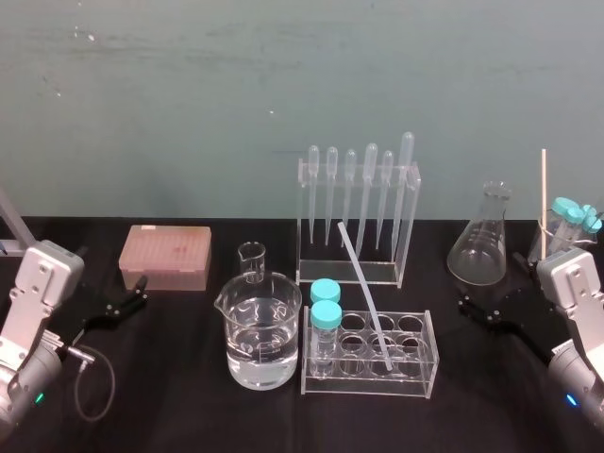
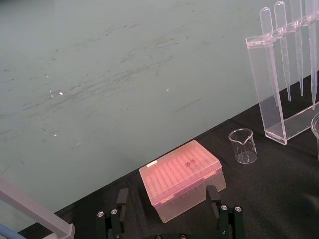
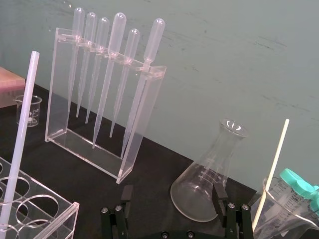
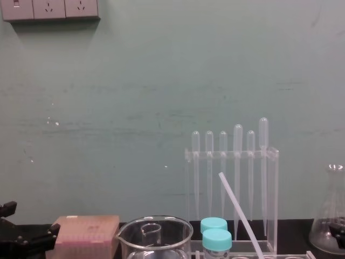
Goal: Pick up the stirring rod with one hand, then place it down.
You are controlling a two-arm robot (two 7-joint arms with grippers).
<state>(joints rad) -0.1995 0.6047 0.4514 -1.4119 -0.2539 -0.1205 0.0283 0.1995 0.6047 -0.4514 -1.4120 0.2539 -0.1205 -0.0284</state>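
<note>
The right gripper grabs the rod by its bare upper end [image 4: 225, 183] [image 3: 32, 69] next, since the rod's lower end sits down in the tube rack's holes.
The stirring rod [image 1: 366, 294] is a long translucent whitish rod. It leans tilted in the clear tube rack [image 1: 415, 376] at the table's middle, its top pointing toward the pipette stand. It also shows in the right wrist view [image 3: 22, 134] and the chest view [image 4: 237, 213]. My right gripper [image 1: 491, 283] hovers open near the table's right side, well right of the rod, with nothing between its fingers [image 3: 218, 191]. On the left side my left gripper [image 1: 140, 293] is open too, right in front of the pink tip box [image 2: 179, 177].
A large beaker of water [image 1: 262, 344] and a small beaker [image 1: 252, 261] stand left of the rack, which holds two blue-capped tubes [image 1: 326, 321]. The pipette stand [image 1: 359, 212] is behind it. At the right stand a conical flask [image 1: 483, 241] and a beaker with a cream stick [image 1: 544, 189].
</note>
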